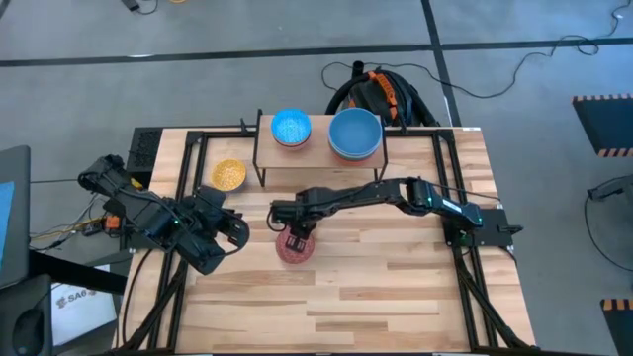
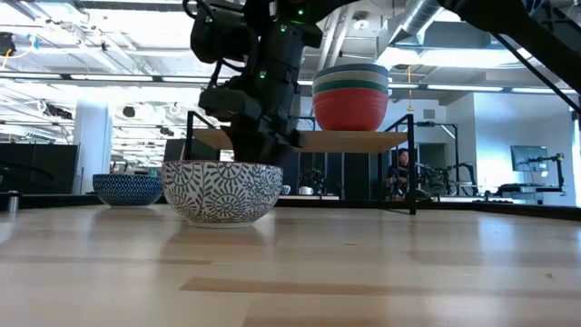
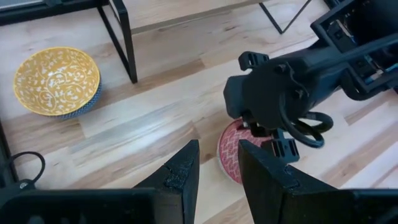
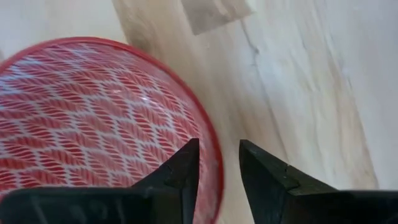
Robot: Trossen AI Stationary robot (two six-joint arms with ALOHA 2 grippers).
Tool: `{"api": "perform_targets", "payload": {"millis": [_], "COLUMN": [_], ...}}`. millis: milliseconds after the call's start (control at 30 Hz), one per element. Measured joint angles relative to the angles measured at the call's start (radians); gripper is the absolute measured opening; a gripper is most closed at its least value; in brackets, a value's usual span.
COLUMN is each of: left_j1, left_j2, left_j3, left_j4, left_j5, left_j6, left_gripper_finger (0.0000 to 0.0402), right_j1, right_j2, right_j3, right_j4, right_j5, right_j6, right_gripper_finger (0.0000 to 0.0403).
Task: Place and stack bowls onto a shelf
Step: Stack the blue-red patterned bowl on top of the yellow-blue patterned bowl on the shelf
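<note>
The pink bowl should be stacked onto the light blue bowl on the shelf. My right gripper should grab the pink bowl by its rim next for that.
The pink bowl, red-patterned inside and dark-patterned outside, rests by its base on the table. My right gripper reaches down over its rim, open, one finger inside and one outside, with a gap to the rim on both sides. My left gripper waits open to the bowl's left. The yellow bowl stands on the table beside the shelf. On the shelf are a light blue bowl and a stack topped by the large blue bowl.
The shelf's black legs stand just beyond the yellow bowl. A black frame runs along the table's far and side edges. Bare wood lies toward the near edge. The right arm stretches across in front of the shelf.
</note>
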Motion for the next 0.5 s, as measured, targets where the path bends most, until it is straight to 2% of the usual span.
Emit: {"api": "perform_targets", "payload": {"millis": [133, 400, 500], "left_j1": [0.000, 0.001, 0.002], "left_j2": [0.000, 0.000, 0.000], "left_j3": [0.000, 0.000, 0.000], "left_j4": [0.000, -0.001, -0.008], "left_j5": [-0.001, -0.012, -0.022], "left_j6": [0.000, 0.008, 0.012], "left_gripper_finger": [0.0096, 0.0096, 0.0096], "right_j1": [0.002, -0.005, -0.003], "right_j2": [-0.001, -0.004, -0.011], "right_j3": [-0.006, -0.005, 0.012], "right_j4": [0.023, 0.033, -0.022], "right_j5": [0.000, -0.005, -0.002], "right_j6": [-0.002, -0.058, -0.077], "right_gripper_finger": [0.0122, 0.0037, 0.0037]}}
